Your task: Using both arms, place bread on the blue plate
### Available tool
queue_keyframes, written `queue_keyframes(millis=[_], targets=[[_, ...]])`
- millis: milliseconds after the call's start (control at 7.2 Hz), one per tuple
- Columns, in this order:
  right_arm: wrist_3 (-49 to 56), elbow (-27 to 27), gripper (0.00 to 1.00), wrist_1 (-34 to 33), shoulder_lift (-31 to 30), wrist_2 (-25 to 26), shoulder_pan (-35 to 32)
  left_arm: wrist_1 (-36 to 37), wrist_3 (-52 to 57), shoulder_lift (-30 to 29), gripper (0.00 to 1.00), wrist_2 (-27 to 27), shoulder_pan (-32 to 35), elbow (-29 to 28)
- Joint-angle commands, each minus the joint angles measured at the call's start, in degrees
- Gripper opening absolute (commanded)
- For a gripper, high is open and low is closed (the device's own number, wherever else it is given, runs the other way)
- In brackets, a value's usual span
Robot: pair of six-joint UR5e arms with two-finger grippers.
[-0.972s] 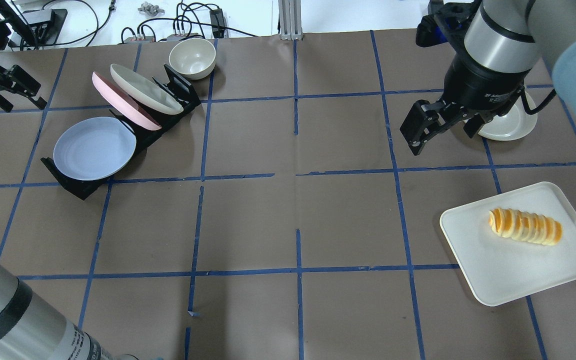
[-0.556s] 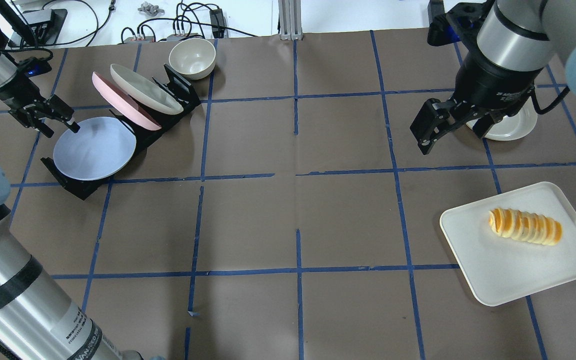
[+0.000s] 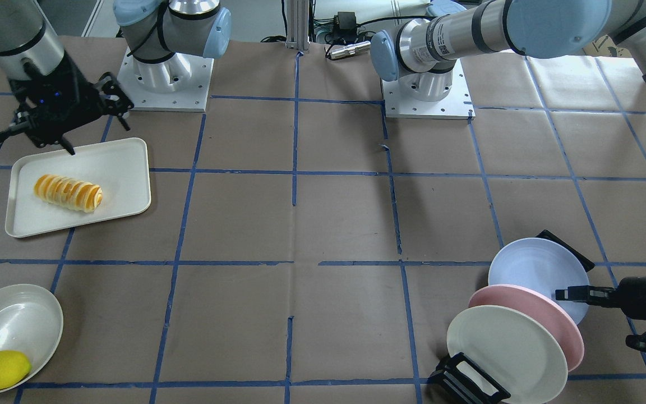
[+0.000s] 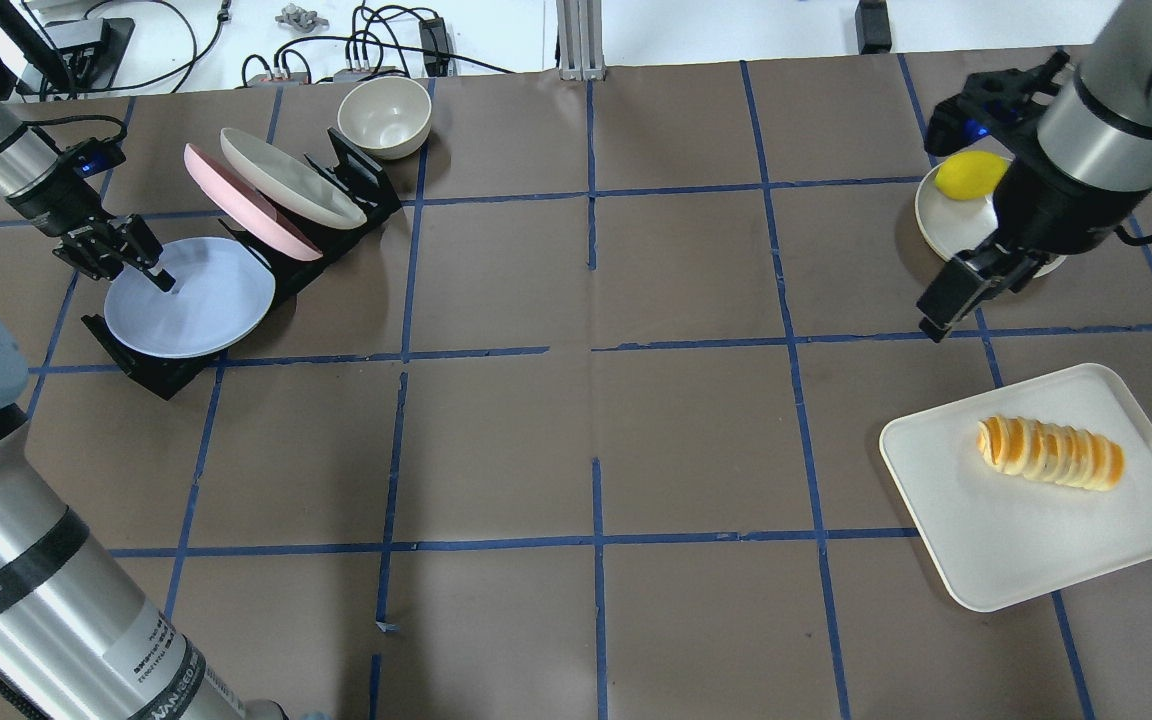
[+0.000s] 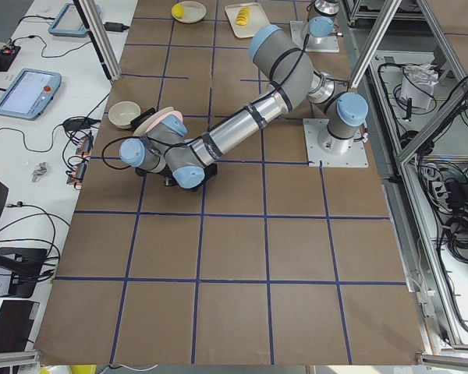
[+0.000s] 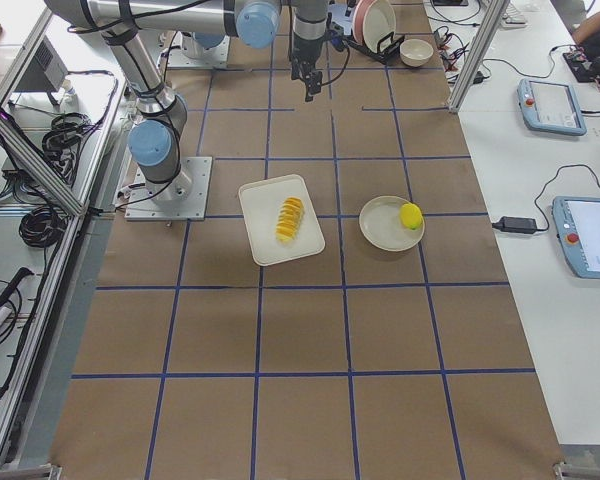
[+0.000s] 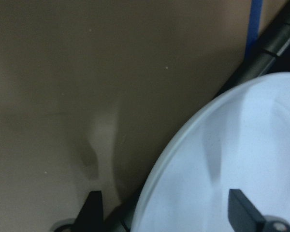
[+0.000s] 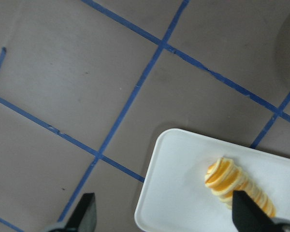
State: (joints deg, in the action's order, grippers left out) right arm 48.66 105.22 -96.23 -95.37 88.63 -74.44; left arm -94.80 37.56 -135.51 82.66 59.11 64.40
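Note:
The bread needs a place to go. My left gripper will next grab the blue plate by its rim (image 7: 159,169) to set that place out.
The bread (image 4: 1049,453), an orange and pale yellow twisted roll, lies on a white tray (image 4: 1016,555) at the right; it also shows in the front view (image 3: 68,192) and the right wrist view (image 8: 237,186). The blue plate (image 4: 191,298) leans in the front slot of a black rack. My left gripper (image 4: 131,272) is open, its jaws astride the plate's left rim (image 7: 183,159). My right gripper (image 4: 981,295) is open and empty, in the air beyond the tray's far left corner.
A pink plate (image 4: 246,200) and a cream plate (image 4: 291,178) lean in the rack (image 4: 136,365) behind the blue one. A cream bowl (image 4: 384,115) stands behind the rack. A lemon (image 4: 971,173) lies in a cream dish (image 4: 946,225) at the far right.
My left gripper has come down onto the blue plate's rim. My right gripper has moved right and nearer the tray, which uncovers the lemon. The bread has not moved.

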Motion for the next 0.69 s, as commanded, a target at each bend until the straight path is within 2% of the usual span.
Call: queue_keyframes(millis=[0, 139, 278, 417, 556], targets=[[20.88, 13.20, 1.00, -22.75, 4.89, -0.13, 12.79, -0.39, -0.55, 0.51, 0.21, -0.30, -0.13, -0.24], [26.61, 14.65, 1.00, -29.47, 9.71, -0.48, 14.83, -0.39, -0.65, 0.95, 0.21, -0.30, -0.48, -0.24], [27.97, 14.93, 1.00, -33.20, 15.33, -1.44, 17.89, -0.39, -0.65, 1.56, 0.21, -0.30, -0.92, -0.24], [28.68, 15.01, 1.00, -33.23, 17.73, -2.14, 20.97, -0.39, -0.73, 2.00, 0.20, -0.13, -1.01, -0.24], [29.03, 16.15, 1.00, -32.36, 17.41, -3.63, 21.43, -0.39, -0.74, 2.18, 0.19, -0.04, -1.01, -0.24]])
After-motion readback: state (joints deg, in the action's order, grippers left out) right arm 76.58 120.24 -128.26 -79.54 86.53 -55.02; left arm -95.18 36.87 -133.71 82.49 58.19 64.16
